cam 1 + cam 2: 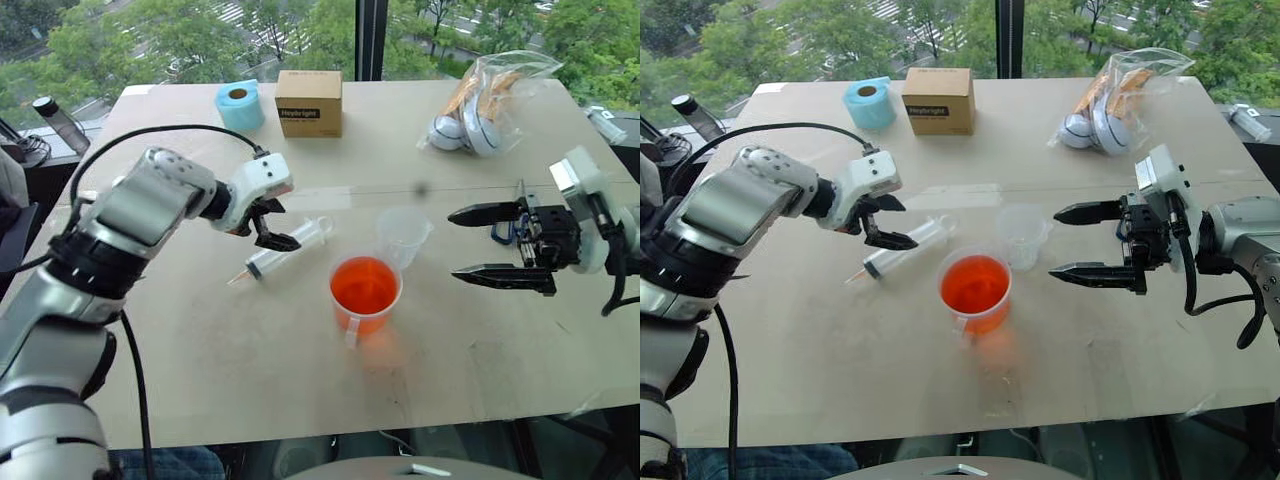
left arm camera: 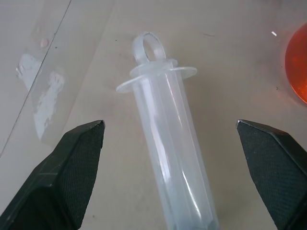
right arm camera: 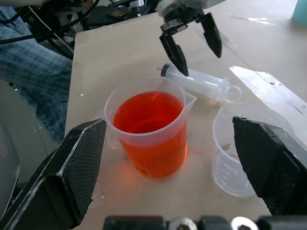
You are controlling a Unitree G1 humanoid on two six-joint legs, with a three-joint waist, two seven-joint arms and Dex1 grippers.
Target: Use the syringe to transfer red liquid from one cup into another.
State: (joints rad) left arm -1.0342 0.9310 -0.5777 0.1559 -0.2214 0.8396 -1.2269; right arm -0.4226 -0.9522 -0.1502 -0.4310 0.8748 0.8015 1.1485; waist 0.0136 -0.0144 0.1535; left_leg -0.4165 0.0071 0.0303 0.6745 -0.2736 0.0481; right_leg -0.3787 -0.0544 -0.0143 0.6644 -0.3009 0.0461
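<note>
I need to lower my left gripper to the syringe's body before I close on it. My fingers are still above the syringe's body [image 1: 287, 252].
The clear syringe [image 1: 290, 248] lies flat on the table, its looped plunger end toward the clear beaker and its pale tip toward the table's left. My left gripper [image 1: 280, 225] hovers just above its barrel, open, with the barrel [image 2: 168, 143] between the two fingers and untouched. To the syringe's right stands the handled cup [image 1: 365, 318], filled with red liquid [image 1: 363, 283]. The small clear spouted beaker [image 1: 403, 235] stands just behind it and looks empty. My right gripper [image 1: 453, 243] is held level to the right of both cups, pointing at them, open and holding nothing.
At the table's far side stand a blue tape roll [image 1: 240, 105], a cardboard box [image 1: 309, 102] and a clear bag [image 1: 485, 105] of objects. A dark bottle [image 1: 60, 122] is off the far left corner. Something blue [image 1: 498, 235] lies behind the right gripper.
</note>
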